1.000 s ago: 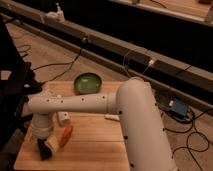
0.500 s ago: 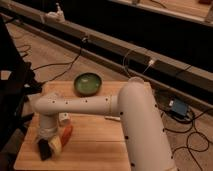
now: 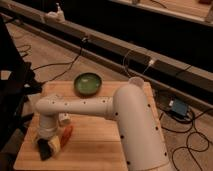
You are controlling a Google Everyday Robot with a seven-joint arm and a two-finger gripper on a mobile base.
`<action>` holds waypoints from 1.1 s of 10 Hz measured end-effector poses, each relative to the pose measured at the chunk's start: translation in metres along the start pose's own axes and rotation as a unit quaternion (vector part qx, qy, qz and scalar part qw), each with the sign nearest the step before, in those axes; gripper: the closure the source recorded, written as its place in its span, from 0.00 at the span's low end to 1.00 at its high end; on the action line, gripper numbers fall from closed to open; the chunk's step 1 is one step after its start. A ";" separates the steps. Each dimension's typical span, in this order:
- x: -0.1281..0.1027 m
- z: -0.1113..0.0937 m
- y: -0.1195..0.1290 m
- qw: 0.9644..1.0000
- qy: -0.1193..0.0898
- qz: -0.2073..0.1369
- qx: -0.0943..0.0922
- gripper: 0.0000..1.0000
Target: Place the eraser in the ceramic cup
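The gripper takes hold of the small black eraser by its block body point(image 3: 43, 147) next, to put it in the ceramic cup point(image 3: 135, 81).
The eraser point(image 3: 43, 149) is a small black block lying near the front left corner of the wooden table point(image 3: 95, 145). My gripper point(image 3: 49, 144) hangs from the white arm's wrist and sits low right over the eraser, open, with a pale finger point(image 3: 54, 144) beside the block's right side. I cannot tell whether it touches the eraser. The ceramic cup point(image 3: 135, 81) is a small white cylinder at the table's back right, partly hidden behind the arm's thick elbow.
A round green bowl point(image 3: 87, 83) stands at the back middle of the table. An orange carrot point(image 3: 66, 136) lies just right of the gripper, and a white bottle point(image 3: 64, 119) lies behind it. Cables and a blue box point(image 3: 178, 107) lie on the floor to the right.
The wrist has shifted slightly right and lowered, bringing the gripper down onto the spot where the eraser lies. The eraser, carrot and bowl have not moved.
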 end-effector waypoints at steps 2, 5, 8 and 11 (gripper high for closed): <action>0.002 0.005 -0.008 1.000 -0.003 -0.011 0.001 0.30; 0.001 0.011 -0.021 0.999 -0.010 -0.032 0.001 0.61; -0.001 -0.001 -0.031 0.999 -0.005 -0.032 0.021 0.93; -0.006 -0.042 -0.046 0.997 0.014 -0.003 0.078 1.00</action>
